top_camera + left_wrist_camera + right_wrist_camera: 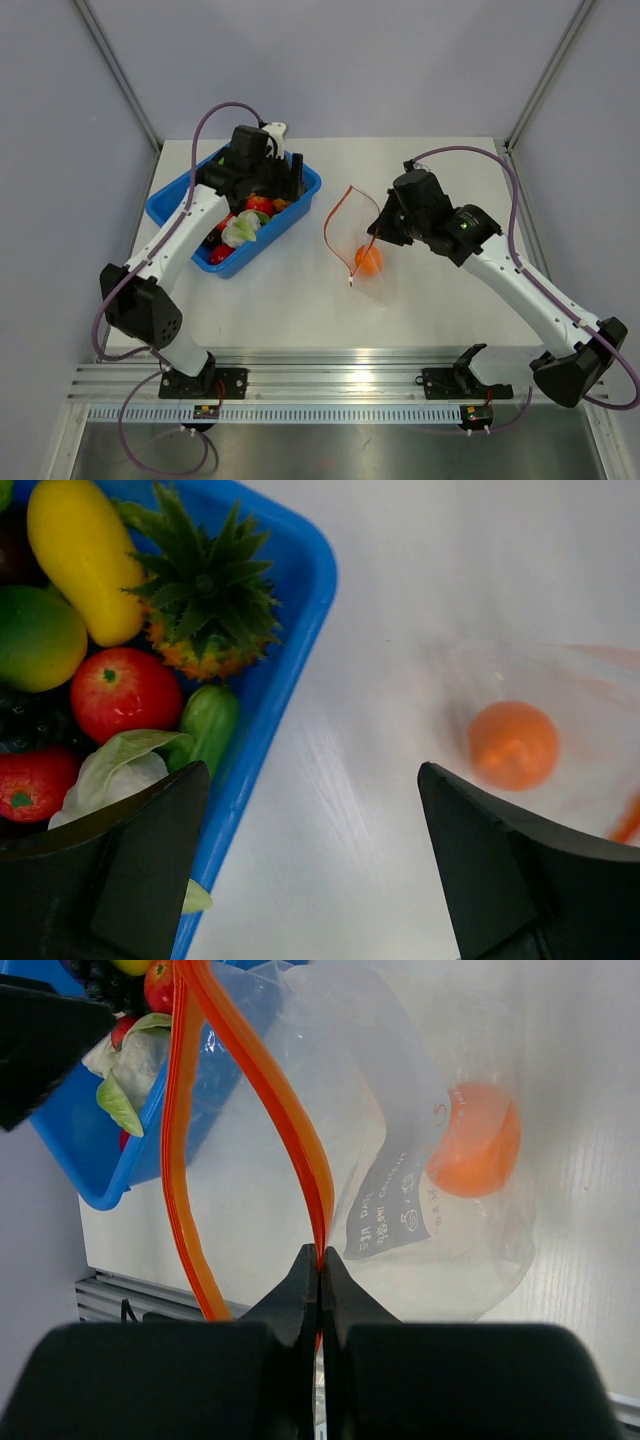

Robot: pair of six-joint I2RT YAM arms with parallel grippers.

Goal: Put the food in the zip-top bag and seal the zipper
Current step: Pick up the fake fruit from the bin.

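Observation:
The pineapple's body should enter the bag first, so my left gripper should grab its green leafy top (207,583).
The clear zip-top bag (362,245) lies mid-table with its mouth held open; its orange-red zipper (345,205) forms a loop. An orange toy fruit (368,260) sits inside it, also seen in the right wrist view (475,1140) and the left wrist view (513,744). My right gripper (320,1260) is shut on the zipper strip (300,1140). The other food, a pineapple (205,605), lemon (80,555), red pieces (125,692) and green pieces, lies in the blue bin (235,215). My left gripper (312,870) is open and empty, above the bin's right edge (290,630).
The blue bin stands at the left back of the white table (300,300). Grey walls enclose the table. A metal rail (330,385) runs along the near edge by the arm bases.

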